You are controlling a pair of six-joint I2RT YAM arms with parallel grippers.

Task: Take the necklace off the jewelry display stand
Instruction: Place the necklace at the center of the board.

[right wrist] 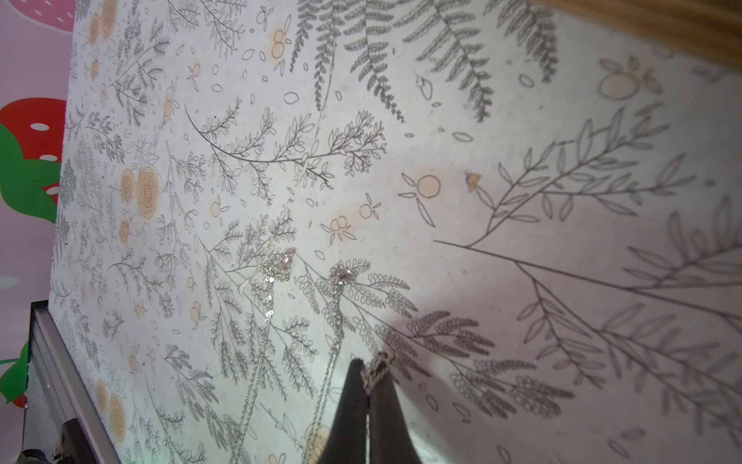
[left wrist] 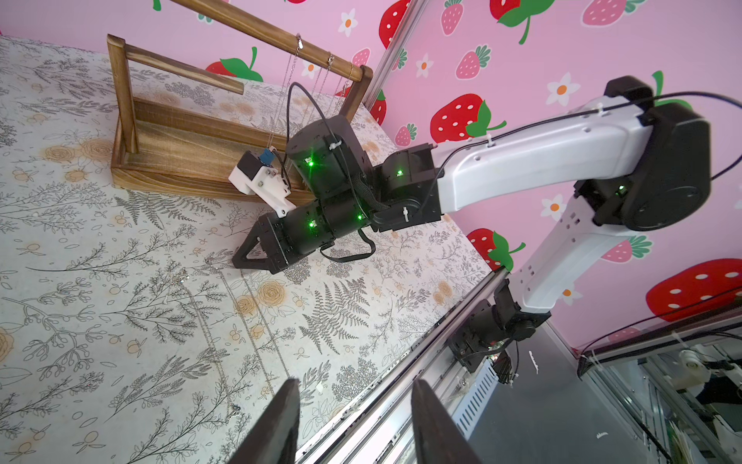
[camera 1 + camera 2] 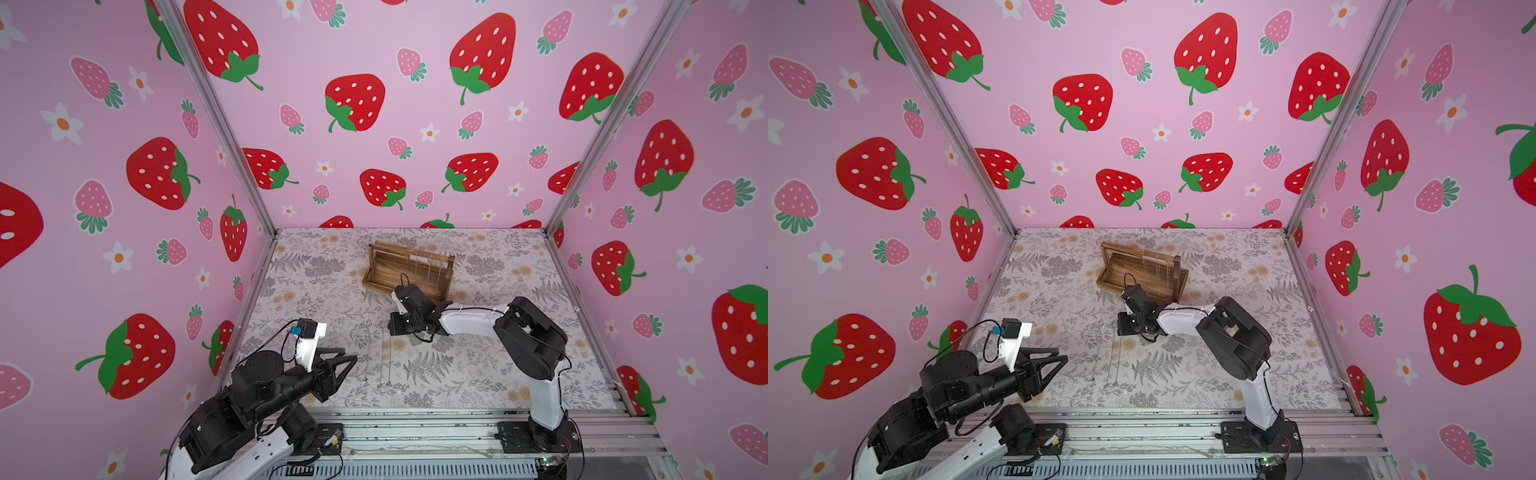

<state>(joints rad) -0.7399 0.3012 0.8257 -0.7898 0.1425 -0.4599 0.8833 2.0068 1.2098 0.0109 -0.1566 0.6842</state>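
The necklace's chain (image 3: 390,357) stretches from my low fingers along the table cover, so the necklace would lie flat if released. It is now time for my right gripper to open.
The brown wooden jewelry display stand (image 3: 409,266) (image 3: 1142,266) (image 2: 180,132) stands at the back middle of the table. Thin silver chains (image 2: 297,60) hang from its top bar. My right gripper (image 3: 392,330) (image 3: 1121,328) (image 2: 237,261) (image 1: 371,367) is just in front of the stand, low over the table. It is shut on a silver necklace (image 1: 376,371), whose chain is pinched at the fingertips. My left gripper (image 3: 351,359) (image 3: 1063,359) (image 2: 355,385) hovers near the front left, open and holding nothing.
Two more silver chains (image 1: 265,321) (image 1: 333,321) lie stretched on the floral table cover (image 3: 478,374) beside the right gripper; they also show as chains (image 2: 217,321) in the left wrist view. Pink strawberry walls close three sides. A metal rail (image 3: 415,428) runs along the front edge.
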